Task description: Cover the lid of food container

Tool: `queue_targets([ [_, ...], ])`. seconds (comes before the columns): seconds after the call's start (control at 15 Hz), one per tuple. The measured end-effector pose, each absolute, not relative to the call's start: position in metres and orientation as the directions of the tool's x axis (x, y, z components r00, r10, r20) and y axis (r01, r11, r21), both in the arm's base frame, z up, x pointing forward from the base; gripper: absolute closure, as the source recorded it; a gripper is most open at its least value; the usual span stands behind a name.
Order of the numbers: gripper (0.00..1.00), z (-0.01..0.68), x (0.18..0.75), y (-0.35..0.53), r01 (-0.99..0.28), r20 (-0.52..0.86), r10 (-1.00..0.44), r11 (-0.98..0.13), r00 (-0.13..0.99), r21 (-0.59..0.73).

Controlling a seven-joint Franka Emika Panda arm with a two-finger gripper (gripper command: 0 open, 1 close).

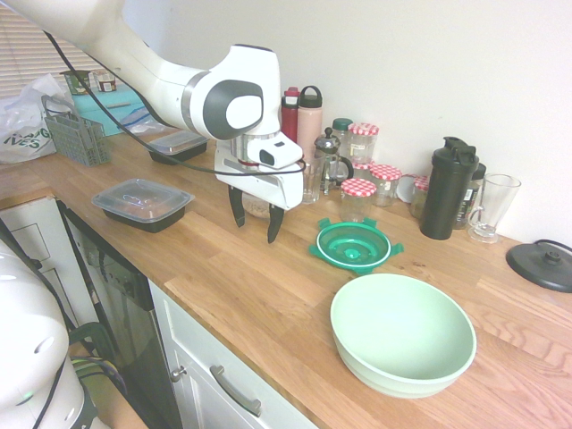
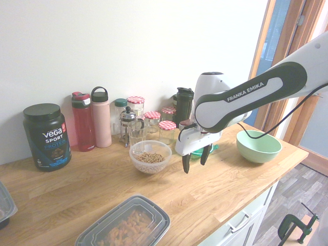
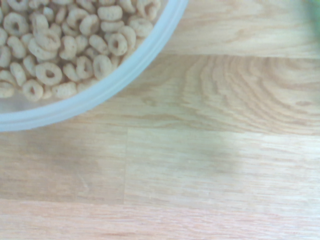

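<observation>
The green lid is wider than my gripper's open fingers, so my gripper next needs to grab the lid by its thin raised rim (image 1: pixel 320 239) to cover the food container.
The food container (image 2: pixel 150 156) is a small clear bowl of beige cereal rings on the wooden counter; the wrist view shows its rim and contents (image 3: pixel 75 50) from close by. The dark-green lid (image 1: pixel 351 244) lies flat on the counter, apart from the bowl, in front of the jars. My gripper (image 1: pixel 256 222) hangs just above the counter between the two, open and with nothing between its fingers. In the first exterior view it hides most of the bowl. In the second exterior view my gripper (image 2: pixel 195 160) covers nearly all of the lid.
A large mint bowl (image 1: pixel 402 332) sits near the front edge beyond the lid. Two black trays (image 1: pixel 143 203) (image 1: pixel 177 145) lie on the other side. Jars, bottles and a French press (image 1: pixel 332 161) line the wall, with a black shaker (image 1: pixel 449 188) and a kettle lid (image 1: pixel 542 265).
</observation>
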State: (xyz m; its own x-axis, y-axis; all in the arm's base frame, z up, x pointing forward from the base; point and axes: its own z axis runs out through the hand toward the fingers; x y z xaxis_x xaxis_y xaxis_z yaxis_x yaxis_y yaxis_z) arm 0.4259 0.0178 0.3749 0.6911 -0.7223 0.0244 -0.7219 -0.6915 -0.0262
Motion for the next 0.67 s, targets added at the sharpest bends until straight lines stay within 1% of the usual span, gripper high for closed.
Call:
queue_targets([
  [0.13, 0.0, 0.376, 0.427, 0.016, -0.723, 0.023, -0.723, -0.69, 0.69, -0.03],
  [0.27, 0.0, 0.389, 0.437, 0.005, -0.702, 0.003, -0.704, -0.708, 0.71, -0.081],
  [0.47, 0.0, 0.427, 0.466, -0.051, -0.67, -0.082, -0.667, -0.727, 0.741, -0.148],
  [0.67, 0.0, 0.443, 0.493, -0.114, -0.684, -0.171, -0.663, -0.701, 0.729, -0.202],
])
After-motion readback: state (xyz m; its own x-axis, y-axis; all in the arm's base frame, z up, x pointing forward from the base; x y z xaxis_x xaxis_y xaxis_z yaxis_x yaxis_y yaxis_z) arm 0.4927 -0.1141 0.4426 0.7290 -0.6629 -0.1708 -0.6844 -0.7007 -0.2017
